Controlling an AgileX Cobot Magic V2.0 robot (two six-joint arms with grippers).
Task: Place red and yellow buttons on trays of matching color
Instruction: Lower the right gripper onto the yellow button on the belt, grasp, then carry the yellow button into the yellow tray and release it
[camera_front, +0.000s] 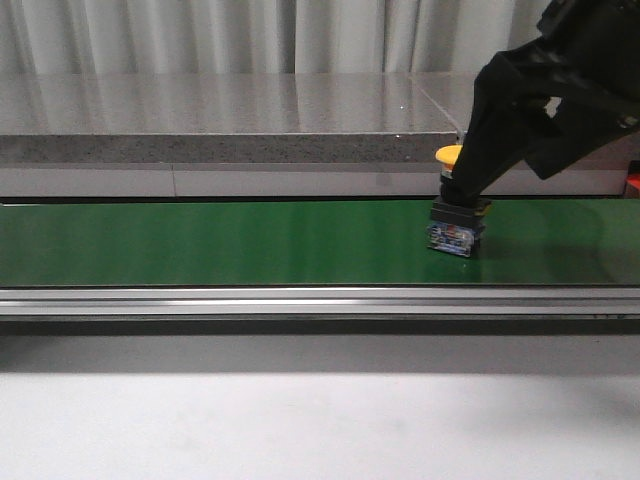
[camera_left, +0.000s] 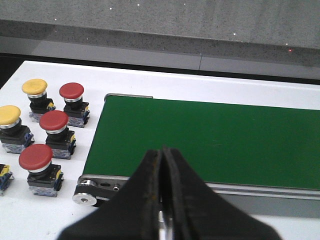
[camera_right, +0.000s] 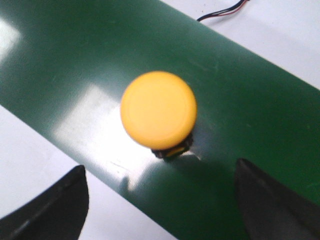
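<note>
The yellow cap (camera_right: 159, 109) lies ahead of my right gripper's fingers over green belt (camera_right: 220, 117), so closing now would miss it. The gripper should lower about 2 cm and move about 2 cm toward the cap first.
A yellow button (camera_front: 452, 156) on a black base stands upright on the green belt (camera_front: 220, 243), right of centre. My right gripper (camera_right: 161, 200) hovers above it, open, its two fingers wide apart on either side and touching nothing. From that wrist the yellow button (camera_right: 158, 110) shows as a round cap just ahead of the fingertips. My left gripper (camera_left: 160, 192) is shut with nothing in it, near the belt's end. Beside that end stand three red buttons (camera_left: 53, 121) and two yellow ones (camera_left: 34, 87). Of the trays, only a corner of the red one is in view.
The belt (camera_left: 215, 140) has a metal rail (camera_front: 300, 300) along its front and a roller (camera_left: 85, 198) at its end. A grey stone ledge (camera_front: 220, 125) runs behind it. That corner (camera_front: 632, 184) shows at the far right edge.
</note>
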